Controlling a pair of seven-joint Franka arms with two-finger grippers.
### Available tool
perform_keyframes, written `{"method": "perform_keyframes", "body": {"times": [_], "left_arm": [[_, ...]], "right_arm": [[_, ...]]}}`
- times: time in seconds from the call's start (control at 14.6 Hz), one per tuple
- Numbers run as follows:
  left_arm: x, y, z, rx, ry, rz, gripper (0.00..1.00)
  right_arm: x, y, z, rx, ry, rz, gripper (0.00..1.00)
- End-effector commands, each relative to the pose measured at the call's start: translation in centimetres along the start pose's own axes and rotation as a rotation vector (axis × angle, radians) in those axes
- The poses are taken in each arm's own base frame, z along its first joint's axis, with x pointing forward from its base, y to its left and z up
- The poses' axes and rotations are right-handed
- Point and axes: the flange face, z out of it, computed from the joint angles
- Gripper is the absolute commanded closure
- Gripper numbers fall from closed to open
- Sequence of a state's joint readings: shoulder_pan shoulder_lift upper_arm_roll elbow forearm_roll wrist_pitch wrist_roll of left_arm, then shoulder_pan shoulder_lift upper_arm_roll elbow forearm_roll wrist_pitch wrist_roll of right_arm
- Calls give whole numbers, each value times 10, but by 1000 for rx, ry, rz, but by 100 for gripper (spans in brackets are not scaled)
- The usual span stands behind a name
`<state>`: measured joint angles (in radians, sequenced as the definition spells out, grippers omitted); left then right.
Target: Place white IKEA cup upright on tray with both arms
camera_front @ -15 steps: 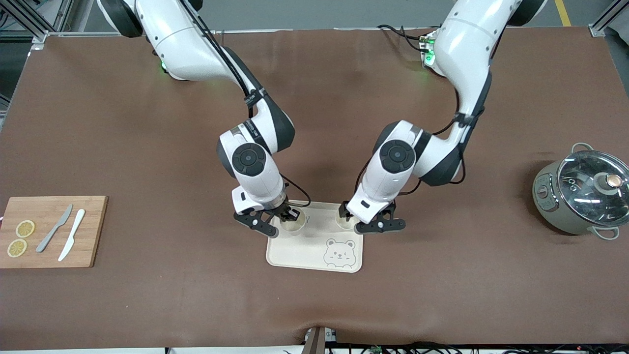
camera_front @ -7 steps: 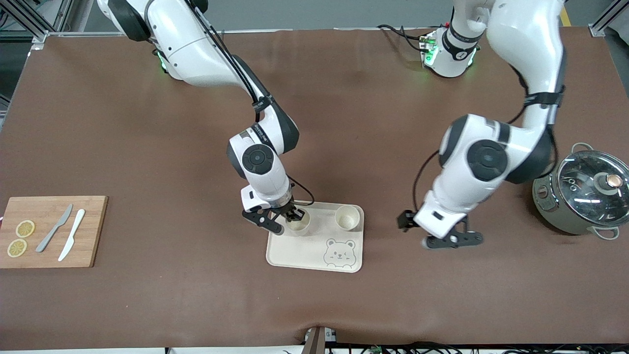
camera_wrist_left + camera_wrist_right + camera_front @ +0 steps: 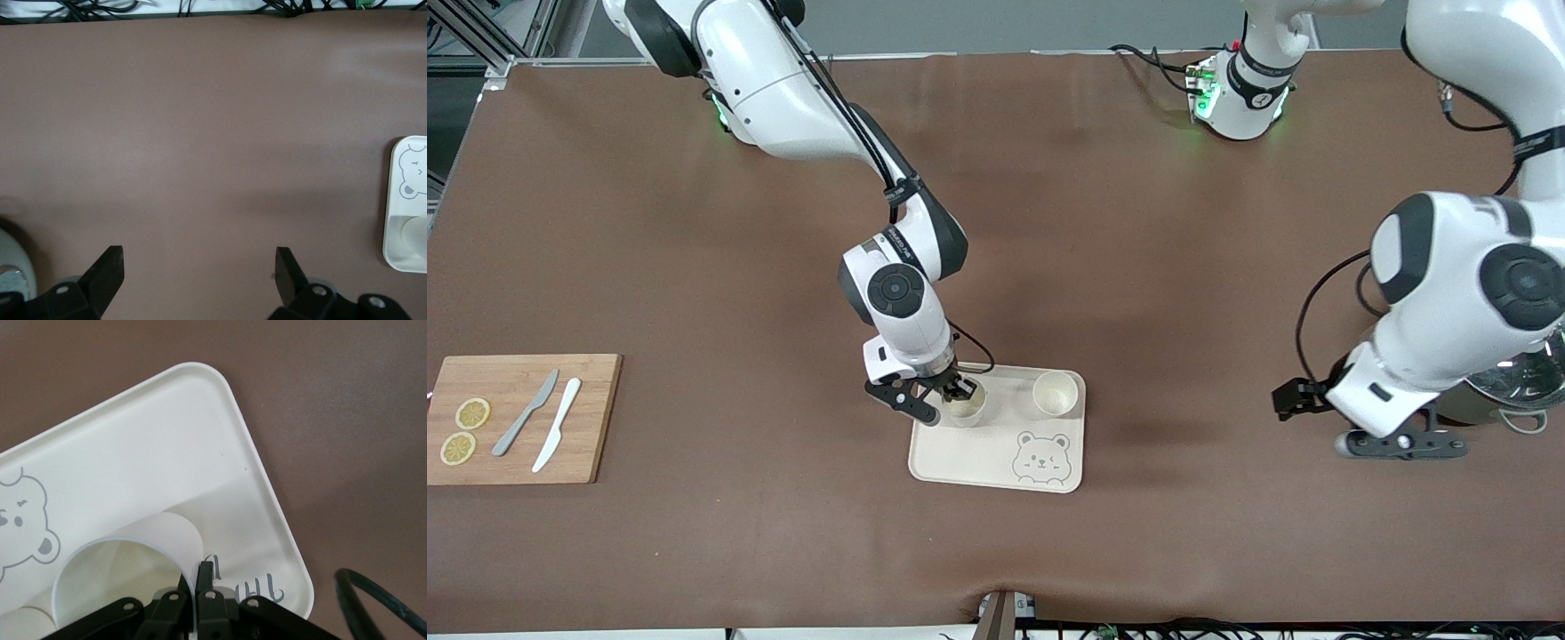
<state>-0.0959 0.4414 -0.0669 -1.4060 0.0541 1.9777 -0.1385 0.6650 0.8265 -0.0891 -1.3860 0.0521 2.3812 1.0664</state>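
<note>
The cup's base (image 3: 181, 523) is down at the tray's surface, inside the tray's edge. The cup would stand, so my right gripper should open now.
The cream bear tray (image 3: 969, 462) lies mid-table. Two white cups stand upright on it. My right gripper (image 3: 960, 389) is shut on the rim of one cup (image 3: 966, 411), one finger inside and one outside. The right wrist view shows this pinch (image 3: 200, 577) on that cup (image 3: 127, 560) over the tray (image 3: 220, 453). The second cup (image 3: 1055, 394) stands free on the tray, toward the left arm's end. My left gripper (image 3: 1396, 442) is open and empty over bare table beside the pot. Its wrist view (image 3: 199, 267) shows the tray's edge (image 3: 403, 200).
A grey-green pot with a glass lid (image 3: 1507, 380) stands at the left arm's end, partly hidden by that arm. A wooden cutting board (image 3: 516, 444) with two knives and lemon slices lies at the right arm's end.
My left gripper has left the second cup standing on the tray and swung away toward the pot. My right gripper has stayed on its cup.
</note>
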Motion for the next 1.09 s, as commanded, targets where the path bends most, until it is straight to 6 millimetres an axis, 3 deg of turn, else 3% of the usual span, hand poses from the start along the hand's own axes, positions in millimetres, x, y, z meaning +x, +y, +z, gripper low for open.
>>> {"method": "perform_keyframes", "body": {"times": [0.0, 0.14, 0.41, 0.48, 0.55, 0.68, 0.75, 0.82, 1.02], "left_arm": [[-16, -6, -41, 11, -26, 3, 0], [-31, -13, -69, 21, -62, -4, 0], [-59, -31, -104, 34, -115, -27, 0], [-67, -31, -115, 32, -104, -25, 0], [-74, -37, -125, 28, -96, -36, 0], [-84, -38, -143, -2, -76, -46, 0], [-87, -38, -152, -2, -64, -40, 0], [-90, -40, -160, -2, -57, -34, 0], [-93, -48, -169, -3, -53, -45, 0]], "right_arm": [[-5, -2, 2, -7, 22, 8, 100], [-5, -1, 4, -11, 21, 17, 100], [-5, -1, 4, -14, 25, 15, 98], [-5, -1, 5, -15, 25, 15, 73], [-4, -1, 5, -15, 25, 19, 56], [-4, -1, 5, -15, 25, 18, 32], [-4, -1, 4, -16, 26, 17, 5], [-4, -1, 3, -14, 26, 17, 0], [-3, -1, 2, -17, 34, 9, 0]]}}
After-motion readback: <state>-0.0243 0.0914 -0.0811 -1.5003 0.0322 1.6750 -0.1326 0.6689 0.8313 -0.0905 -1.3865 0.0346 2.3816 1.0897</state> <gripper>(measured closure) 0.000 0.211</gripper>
